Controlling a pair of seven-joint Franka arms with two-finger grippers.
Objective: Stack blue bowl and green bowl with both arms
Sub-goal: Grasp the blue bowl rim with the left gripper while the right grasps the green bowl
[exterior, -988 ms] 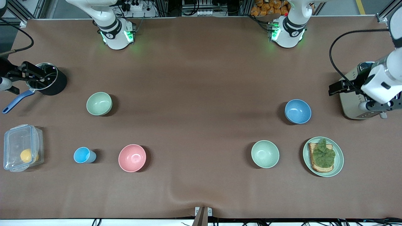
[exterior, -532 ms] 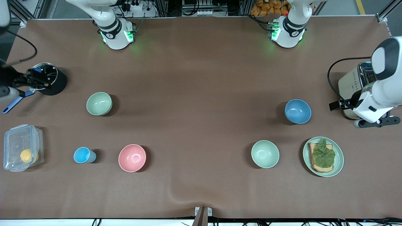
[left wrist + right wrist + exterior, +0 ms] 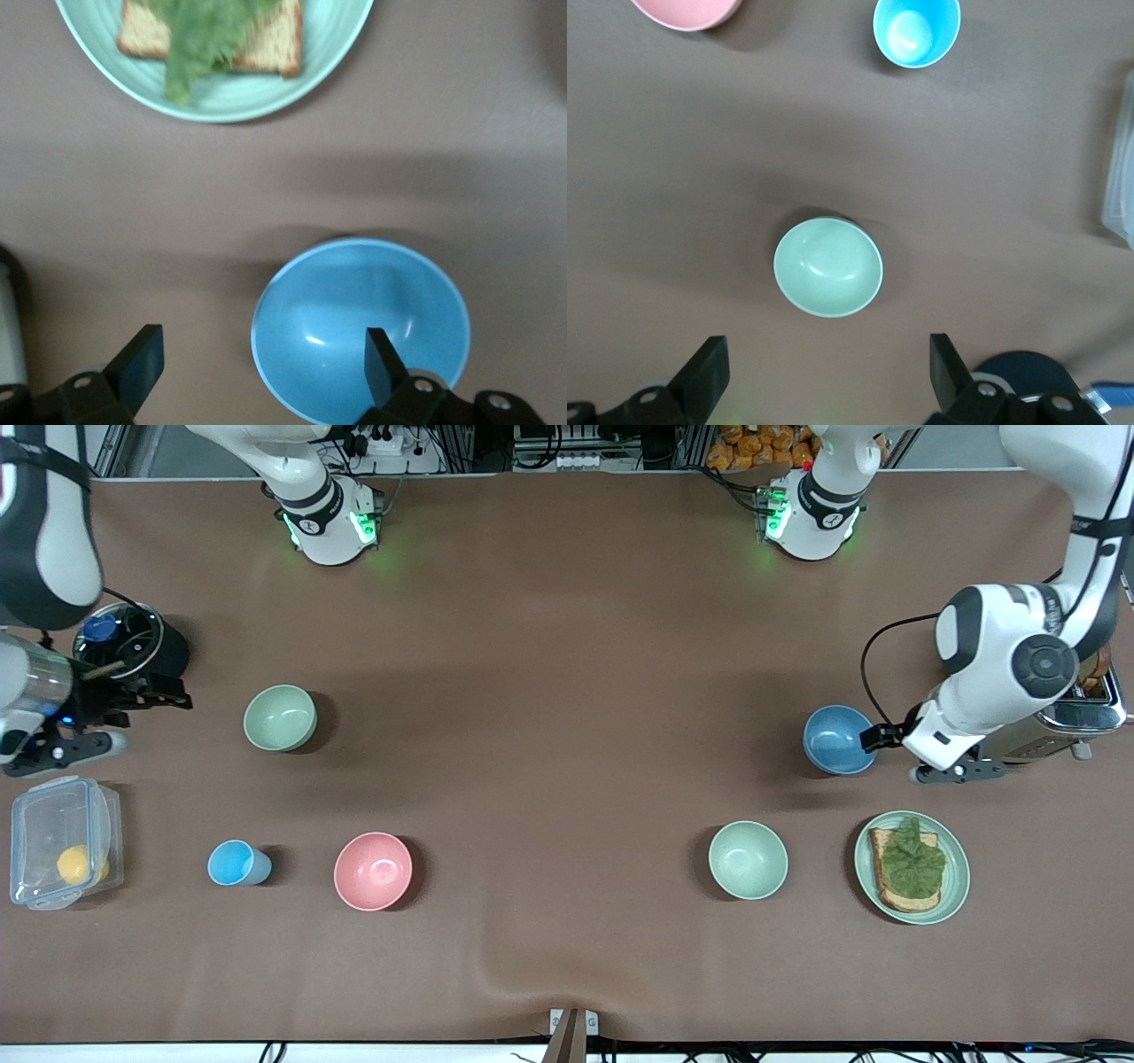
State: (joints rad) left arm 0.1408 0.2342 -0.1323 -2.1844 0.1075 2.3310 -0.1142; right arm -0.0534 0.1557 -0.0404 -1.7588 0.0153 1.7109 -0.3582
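Note:
My right gripper grabs the sage-green bowl by its rim (image 3: 251,701) next, to stack it with the blue bowl (image 3: 840,740).
The blue bowl (image 3: 840,740) sits toward the left arm's end of the table, upright and empty. My left gripper (image 3: 957,771) hangs open above it, between the bowl and the toaster. In the left wrist view one finger is over the blue bowl (image 3: 361,328) and my left gripper (image 3: 263,367) holds nothing. The sage-green bowl (image 3: 280,717) rests toward the right arm's end. My right gripper (image 3: 62,748) hovers open over the table beside the black pot. Its wrist view shows the green bowl (image 3: 828,266) apart from my right gripper (image 3: 824,376).
A paler mint bowl (image 3: 748,859) and a green plate (image 3: 955,886) with toast lie nearer the front camera than the blue bowl. A pink bowl (image 3: 373,871), light-blue cup (image 3: 237,863), clear box (image 3: 62,854), black pot (image 3: 133,646) and toaster (image 3: 1076,713) also stand here.
The left arm swung in from over the toaster to beside the blue bowl. The right arm shifted from the pot to beside it, nearer the clear box. Both grippers stayed open.

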